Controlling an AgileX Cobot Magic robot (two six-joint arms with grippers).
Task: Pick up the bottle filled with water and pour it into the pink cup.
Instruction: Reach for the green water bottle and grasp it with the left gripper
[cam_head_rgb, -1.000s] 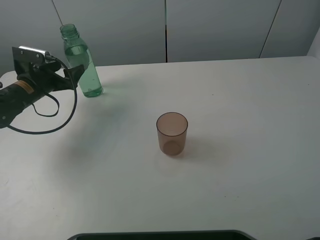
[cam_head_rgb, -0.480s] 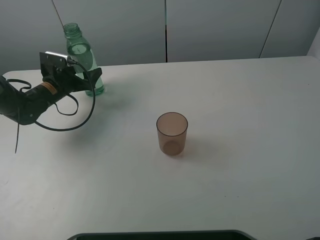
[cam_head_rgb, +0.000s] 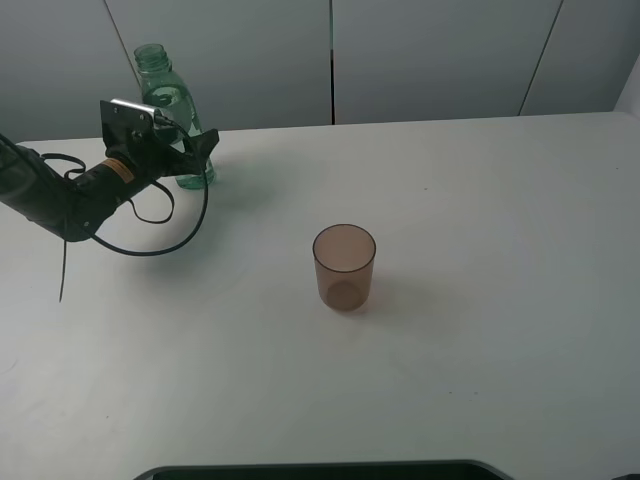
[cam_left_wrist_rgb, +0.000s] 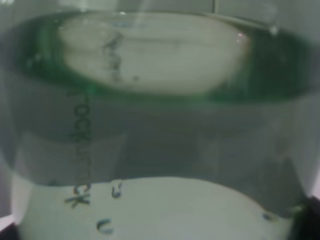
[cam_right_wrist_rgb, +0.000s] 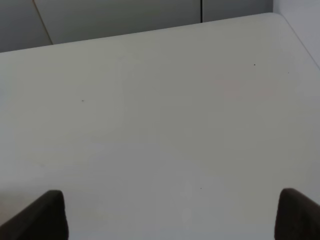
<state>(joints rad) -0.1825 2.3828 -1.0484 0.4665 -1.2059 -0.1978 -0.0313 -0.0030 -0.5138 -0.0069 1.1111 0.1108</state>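
My left gripper will next lift the bottle by its body, so the bottle's opening stays free to pour into the pink cup (cam_head_rgb: 344, 266).
The green-tinted bottle (cam_head_rgb: 160, 85) stands uncapped at the back left of the table, partly filled with water. My left gripper (cam_head_rgb: 190, 152) reaches around its lower body, one finger (cam_head_rgb: 205, 142) in front of it and the other hidden behind. The jaws look spread on either side of it. In the left wrist view the bottle (cam_left_wrist_rgb: 160, 125) fills the frame, with a dark fingertip (cam_left_wrist_rgb: 312, 222) at each lower corner. The pink cup (cam_head_rgb: 344, 266) stands upright and empty at the table's middle. My right gripper (cam_right_wrist_rgb: 175, 220) is open over bare table, out of the exterior view.
The white table (cam_head_rgb: 500, 250) runs to a grey panelled wall (cam_head_rgb: 430, 60) at the back. A dark edge (cam_head_rgb: 320, 470) lies along the front. The left arm's cable (cam_head_rgb: 150, 235) loops over the table in front of the bottle.
My left gripper has moved right and toward the back, closing in around the bottle. The bottle has shifted slightly right. The cup has not moved.
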